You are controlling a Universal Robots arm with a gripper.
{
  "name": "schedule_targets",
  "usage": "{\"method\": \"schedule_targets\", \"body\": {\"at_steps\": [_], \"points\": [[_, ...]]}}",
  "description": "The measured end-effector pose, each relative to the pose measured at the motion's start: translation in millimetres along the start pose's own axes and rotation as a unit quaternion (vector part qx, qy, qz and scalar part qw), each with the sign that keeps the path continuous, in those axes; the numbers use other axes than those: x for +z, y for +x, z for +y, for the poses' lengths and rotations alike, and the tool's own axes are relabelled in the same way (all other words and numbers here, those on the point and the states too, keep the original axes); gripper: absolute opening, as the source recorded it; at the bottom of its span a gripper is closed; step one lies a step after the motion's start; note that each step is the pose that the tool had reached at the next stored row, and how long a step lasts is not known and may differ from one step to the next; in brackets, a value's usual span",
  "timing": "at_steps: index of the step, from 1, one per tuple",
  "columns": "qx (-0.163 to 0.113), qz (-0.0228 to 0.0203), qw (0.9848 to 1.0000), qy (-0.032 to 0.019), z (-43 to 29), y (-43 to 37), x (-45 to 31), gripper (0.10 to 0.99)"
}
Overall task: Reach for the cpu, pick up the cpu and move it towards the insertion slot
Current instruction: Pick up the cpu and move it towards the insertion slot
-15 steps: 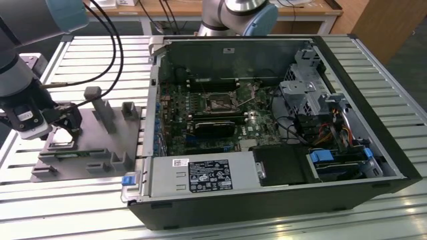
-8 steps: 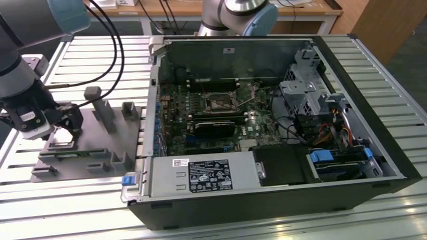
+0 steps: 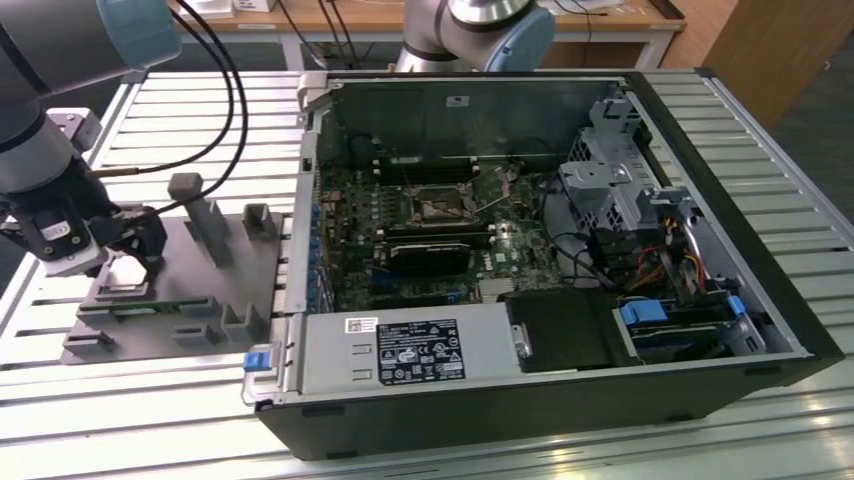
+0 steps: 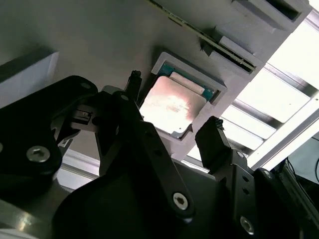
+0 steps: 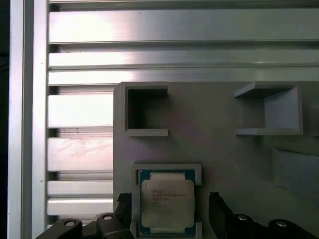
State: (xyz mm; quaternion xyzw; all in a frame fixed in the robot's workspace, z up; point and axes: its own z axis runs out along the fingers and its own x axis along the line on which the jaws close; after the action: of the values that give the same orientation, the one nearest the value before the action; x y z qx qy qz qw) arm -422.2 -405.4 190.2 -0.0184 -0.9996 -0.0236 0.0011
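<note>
The robot's fingers are beside the CPU's sides in its grey pocket (image 5: 167, 167) in the wrist view, so the gripper should close on the CPU.
The cpu (image 3: 128, 274), a flat square chip with a silvery top, lies in a square pocket of the grey fixture (image 3: 200, 310) at the exterior view's left. Both wrist views show the cpu (image 4: 172, 103) (image 5: 167, 201) still seated in that pocket. My gripper (image 3: 123, 256) hangs just above it, open. Its two black fingertips (image 4: 215, 130) (image 5: 217, 206) stand on either side of the chip with a gap on each side, not touching it. The insertion slot (image 3: 437, 205), a dark square framed in silvery metal, sits on the motherboard inside the open computer case.
Grey posts (image 3: 200, 215) rise from the fixture beside my gripper, and a green memory stick (image 3: 140, 308) lies in it. The case wall (image 3: 310, 200) stands between fixture and motherboard. A long black card (image 3: 427, 255) lies below the slot. A second arm's base (image 3: 474, 30) stands behind the case.
</note>
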Motion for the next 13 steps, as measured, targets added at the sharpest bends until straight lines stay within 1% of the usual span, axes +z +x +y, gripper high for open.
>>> {"method": "schedule_targets", "body": {"at_steps": [7, 8, 10, 11, 12, 13], "points": [[0.002, 0.0, 1.0, 0.0001, -0.3, 0.5, 5.5, 0.718], [0.001, 0.0001, 1.0, 0.0001, -0.4, 0.5, 5.6, 0.706], [-0.002, 0.0003, 1.0, 0.0002, -0.5, 0.6, 5.6, 0.576], [-0.004, 0.0004, 1.0, 0.0002, -0.5, 0.5, 5.6, 0.576], [-0.004, 0.0003, 1.0, 0.0001, -0.5, 0.5, 5.7, 0.537], [-0.005, 0.0002, 1.0, 0.0, -0.5, 0.4, 5.6, 0.537]]}}
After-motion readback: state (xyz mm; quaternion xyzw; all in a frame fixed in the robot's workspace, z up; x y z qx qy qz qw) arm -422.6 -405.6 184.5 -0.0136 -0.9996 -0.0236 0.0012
